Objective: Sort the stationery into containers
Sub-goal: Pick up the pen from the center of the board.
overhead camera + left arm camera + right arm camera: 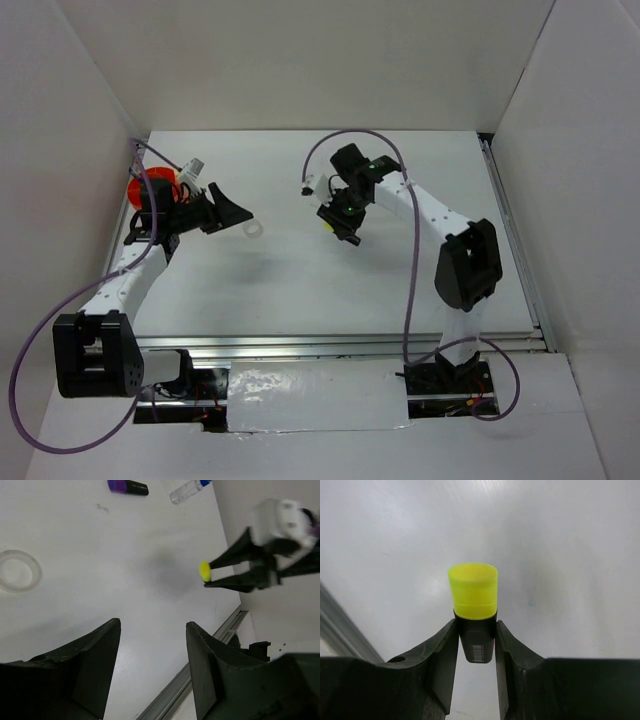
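I need to grab the highlighter with my left gripper by its outward yellow cap [327, 226] [205, 571], so the black end stays free to go into the orange-red cup.
My right gripper [475, 626] is shut on the black-yellow highlighter [472, 591], which points away from it, yellow cap outward, above the white table. In the top view that gripper [338, 226] hangs mid-table with the yellow cap [328, 224] at its tip. My left gripper [152, 625] is open and holds nothing; in the top view it [228, 212] sits just left of the white tape ring [252, 230]. The orange-red cup [150, 190] stands behind the left arm. The left wrist view shows the tape ring [17, 570], a purple marker [127, 486] and a clear blue-capped bottle [187, 490] standing upright.
White walls close in the table at the back and both sides. A metal rail [340, 345] runs along the near edge, and another [515, 240] along the right side. Purple cables loop off both arms.
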{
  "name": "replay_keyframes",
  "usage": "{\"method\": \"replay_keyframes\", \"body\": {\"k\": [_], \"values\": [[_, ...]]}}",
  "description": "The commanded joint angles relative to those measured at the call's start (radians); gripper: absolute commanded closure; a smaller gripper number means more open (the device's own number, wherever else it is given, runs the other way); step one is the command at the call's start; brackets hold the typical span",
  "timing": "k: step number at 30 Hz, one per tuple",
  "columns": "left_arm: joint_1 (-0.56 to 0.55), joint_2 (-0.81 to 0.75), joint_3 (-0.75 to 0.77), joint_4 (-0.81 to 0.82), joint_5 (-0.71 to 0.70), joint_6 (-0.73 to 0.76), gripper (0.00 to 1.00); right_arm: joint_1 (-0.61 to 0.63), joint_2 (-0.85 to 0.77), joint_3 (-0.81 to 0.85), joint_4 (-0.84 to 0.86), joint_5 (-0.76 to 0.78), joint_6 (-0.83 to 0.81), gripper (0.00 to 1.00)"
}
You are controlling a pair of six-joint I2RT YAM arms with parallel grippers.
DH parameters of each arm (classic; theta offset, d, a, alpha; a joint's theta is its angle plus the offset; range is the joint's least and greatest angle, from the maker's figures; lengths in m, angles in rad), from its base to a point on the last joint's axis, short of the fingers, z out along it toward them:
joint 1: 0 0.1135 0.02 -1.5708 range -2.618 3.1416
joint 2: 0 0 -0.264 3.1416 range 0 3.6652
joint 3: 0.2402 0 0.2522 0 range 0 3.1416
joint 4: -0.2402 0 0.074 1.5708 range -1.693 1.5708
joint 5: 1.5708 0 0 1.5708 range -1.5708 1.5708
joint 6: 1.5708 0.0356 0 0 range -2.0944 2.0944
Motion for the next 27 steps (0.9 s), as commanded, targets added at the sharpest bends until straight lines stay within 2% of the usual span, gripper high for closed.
{"method": "replay_keyframes", "body": {"k": [1,4,5,9,17,27], "values": [[-0.017,-0.033,0.005,0.094,0.031,-0.061,0.33,0.093,-0.122,0.065,0.026,-0.126,0.100,1.00],[-0.037,-0.030,0.025,0.075,0.046,-0.051,0.31,0.165,-0.116,0.109,0.004,-0.135,0.139,1.00],[-0.067,-0.029,0.030,0.071,0.051,-0.042,0.28,0.195,-0.113,0.127,0.000,-0.135,0.156,1.00],[-0.112,-0.012,0.062,0.048,0.083,-0.021,0.24,0.244,-0.092,0.152,0.008,-0.126,0.186,1.00],[-0.175,0.033,0.057,0.052,0.171,-0.030,0.29,0.286,-0.073,0.178,0.015,-0.088,0.207,1.00],[-0.221,0.066,0.065,0.034,0.169,-0.025,0.32,0.306,-0.070,0.195,0.038,-0.039,0.239,1.00]]}}
